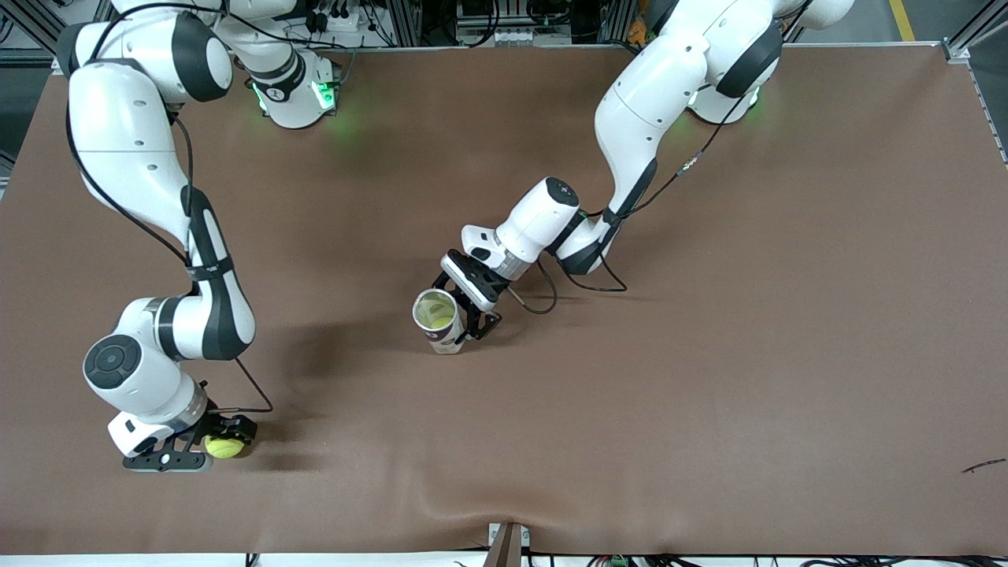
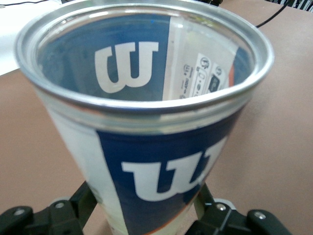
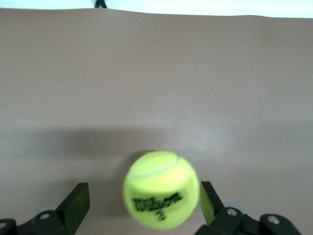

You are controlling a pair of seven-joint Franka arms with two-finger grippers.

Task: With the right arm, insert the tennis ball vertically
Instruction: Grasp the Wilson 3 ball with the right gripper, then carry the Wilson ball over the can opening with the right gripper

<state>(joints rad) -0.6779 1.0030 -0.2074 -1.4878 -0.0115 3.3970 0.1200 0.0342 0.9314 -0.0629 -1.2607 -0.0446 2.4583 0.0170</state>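
The tennis ball needs to go into the open can [image 1: 438,318], so my right gripper should next grab the ball by its sides on either side of the Wilson lettering [image 1: 224,447].
A yellow-green tennis ball [image 1: 224,446] [image 3: 161,190] lies on the brown table near the front edge, toward the right arm's end. My right gripper [image 1: 211,447] [image 3: 143,200] is down at the table, open, with the ball between its black fingers [image 3: 78,203]. There is a gap on one side of the ball, and the other finger stands close to it. An open tennis-ball can [image 1: 438,318] [image 2: 146,122], blue and white with a metal rim, stands upright mid-table. My left gripper [image 1: 463,313] [image 2: 146,208] is shut on its lower part. Something yellow-green shows inside the can.
The left arm's black cable [image 1: 551,293] loops on the table beside the can. A small dark scrap [image 1: 984,466] lies toward the left arm's end, near the front edge. A metal bracket [image 1: 508,542] sits at the front edge, where the cloth wrinkles.
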